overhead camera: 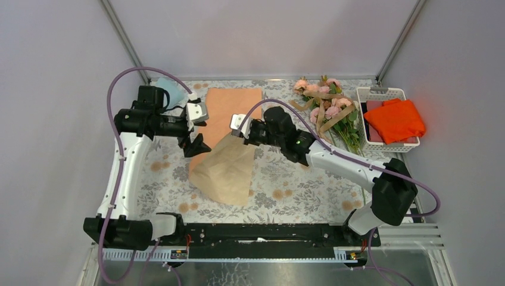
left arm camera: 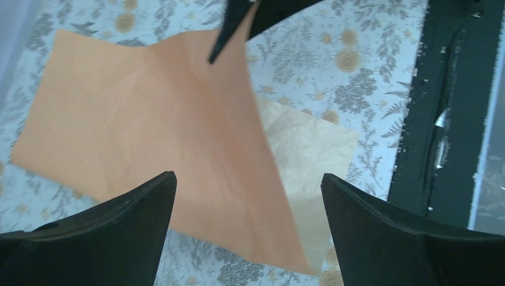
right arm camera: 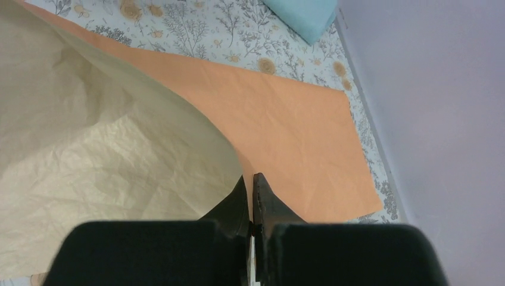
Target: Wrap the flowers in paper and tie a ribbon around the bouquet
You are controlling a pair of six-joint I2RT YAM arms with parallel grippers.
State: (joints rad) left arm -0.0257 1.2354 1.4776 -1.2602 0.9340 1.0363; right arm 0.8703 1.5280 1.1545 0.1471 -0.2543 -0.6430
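Observation:
My left gripper grabs the peach-orange paper along its raised fold (overhead camera: 206, 157) (left arm camera: 277, 183) next, apart from my right gripper, to spread the paper for wrapping flowers.
The peach-orange paper (overhead camera: 229, 107) lies on the flowered tablecloth, and one part is turned over toward the near side, showing its pale crinkled underside (overhead camera: 226, 170). My right gripper (overhead camera: 239, 136) is shut on the edge of the paper (right arm camera: 286, 119), with the sheet pinched between the fingertips (right arm camera: 261, 189). My left gripper (overhead camera: 194, 145) hangs open just left of the fold, over the paper (left arm camera: 149, 119), with nothing between its fingers. The pink flowers (overhead camera: 326, 101) lie at the back right, and the tan ribbon (overhead camera: 326, 118) is draped across them.
A white basket (overhead camera: 381, 92) holding a bright orange cloth (overhead camera: 394, 119) stands at the right edge. A light blue folded cloth (overhead camera: 173, 93) lies at the back left, behind my left arm. A black rail (left arm camera: 435, 107) runs along the near edge.

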